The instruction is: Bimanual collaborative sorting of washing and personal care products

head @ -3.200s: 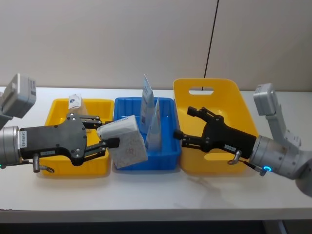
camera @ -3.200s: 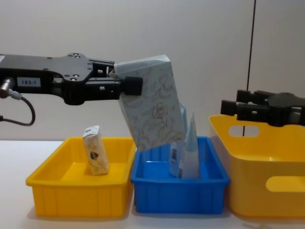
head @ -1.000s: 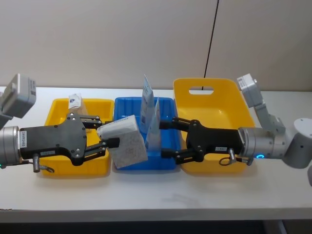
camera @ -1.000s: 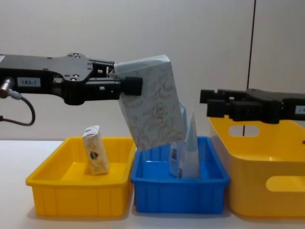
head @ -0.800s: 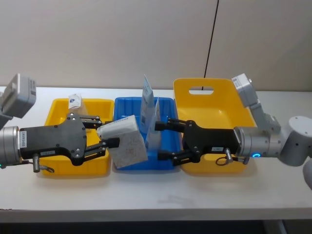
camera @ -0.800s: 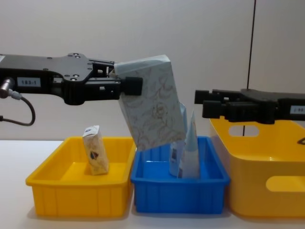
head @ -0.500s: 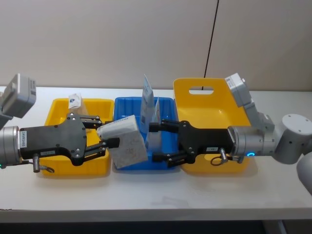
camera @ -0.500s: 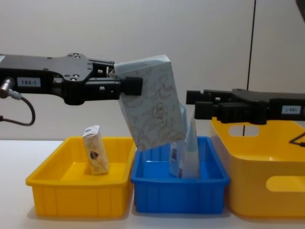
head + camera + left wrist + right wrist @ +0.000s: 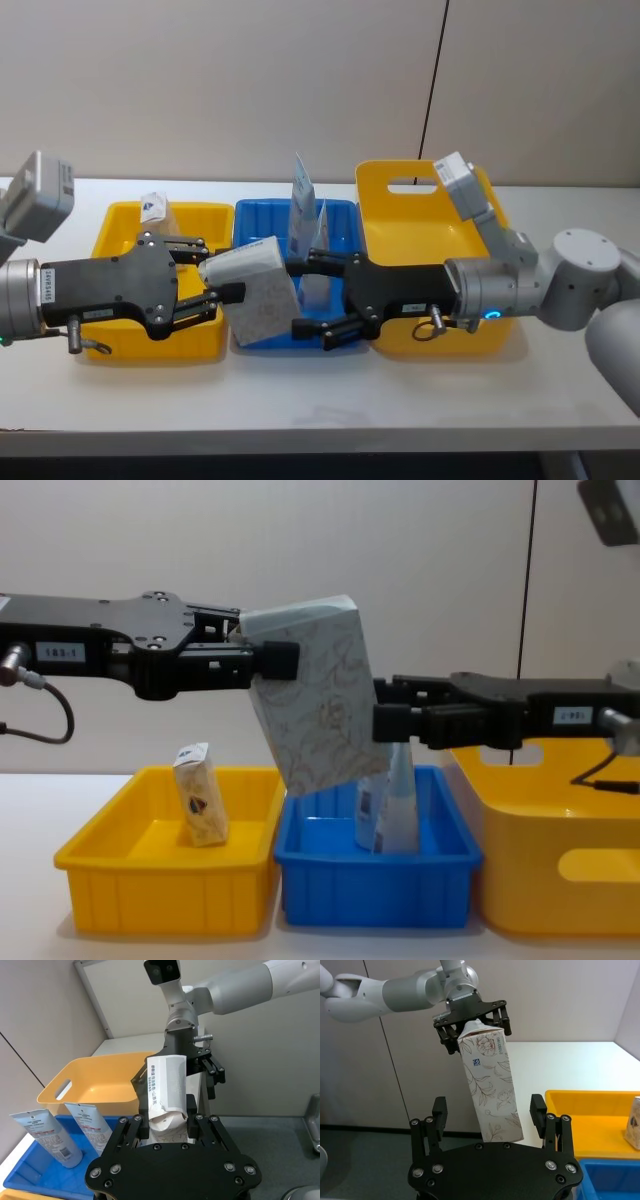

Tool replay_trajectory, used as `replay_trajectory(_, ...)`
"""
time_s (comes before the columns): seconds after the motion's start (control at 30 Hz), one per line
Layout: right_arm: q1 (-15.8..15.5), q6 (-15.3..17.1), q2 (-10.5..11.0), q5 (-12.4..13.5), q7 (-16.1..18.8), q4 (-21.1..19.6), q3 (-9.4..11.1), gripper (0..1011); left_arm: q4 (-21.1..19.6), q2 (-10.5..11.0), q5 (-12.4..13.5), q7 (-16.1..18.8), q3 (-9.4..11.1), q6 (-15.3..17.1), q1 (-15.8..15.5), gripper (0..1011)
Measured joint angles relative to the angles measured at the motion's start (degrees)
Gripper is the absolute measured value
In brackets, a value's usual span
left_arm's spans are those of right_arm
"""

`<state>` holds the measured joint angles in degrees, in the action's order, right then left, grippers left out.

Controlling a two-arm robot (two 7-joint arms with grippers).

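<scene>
My left fingers already cover one side edge of the whitish box. My right gripper should next grab the box on the opposite side, by its free side edge (image 9: pixel 286 303) (image 9: pixel 362 718).
My left gripper (image 9: pixel 222 268) is shut on the left side edge of the whitish box (image 9: pixel 258 292) with a faint floral pattern, and holds it tilted in the air over the left edge of the blue bin (image 9: pixel 345 215). My right gripper (image 9: pixel 298 297) is open, with one finger on each side of the whitish box's right side edge. Two light-blue-and-white tubes (image 9: pixel 400 800) stand in the blue bin behind the whitish box. A small beige pack (image 9: pixel 200 795) stands upright in the left yellow bin (image 9: pixel 165 900).
A taller yellow bin with handle slots (image 9: pixel 560 880) stands to the right of the blue bin, under my right forearm. The three bins sit in a row on a white table (image 9: pixel 330 400), with bare table in front of them.
My right gripper has travelled left from over the tall yellow bin across the blue bin, until its open fingers straddle the held box. The left arm and held box have not moved.
</scene>
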<state>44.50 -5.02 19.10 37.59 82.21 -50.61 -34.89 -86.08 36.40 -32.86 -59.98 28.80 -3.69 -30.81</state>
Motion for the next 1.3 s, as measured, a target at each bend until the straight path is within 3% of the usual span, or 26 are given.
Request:
replay_trajectory(0.37, 2.2, -1.2, -2.1, -0.7, 1.0, 3.7, -1.6, 992, 0.0, 0.0, 0.0, 0.0, 0.0, 0.0, 0.0, 364)
replay_trajectory(0.7, 3.5, -2.5, -3.4, -1.0, 1.1, 5.9, -2.6, 755, 0.0, 0.0, 0.0, 0.0, 0.0, 0.0, 0.0, 364)
replay_trajectory(0.93, 3.7, -2.8, -3.6, -1.0, 0.6, 6.0, -3.0, 493, 0.0, 0.0, 0.0, 0.0, 0.0, 0.0, 0.0, 363)
replay_trajectory(1.13, 3.6, -2.9, -3.5, -0.9, 0.3, 5.6, -3.2, 378, 0.0, 0.0, 0.0, 0.0, 0.0, 0.0, 0.0, 367)
replay_trajectory(1.3, 3.5, -2.9, -3.4, -0.6, 0.1, 5.3, -3.4, 347, 0.0, 0.0, 0.0, 0.0, 0.0, 0.0, 0.0, 485)
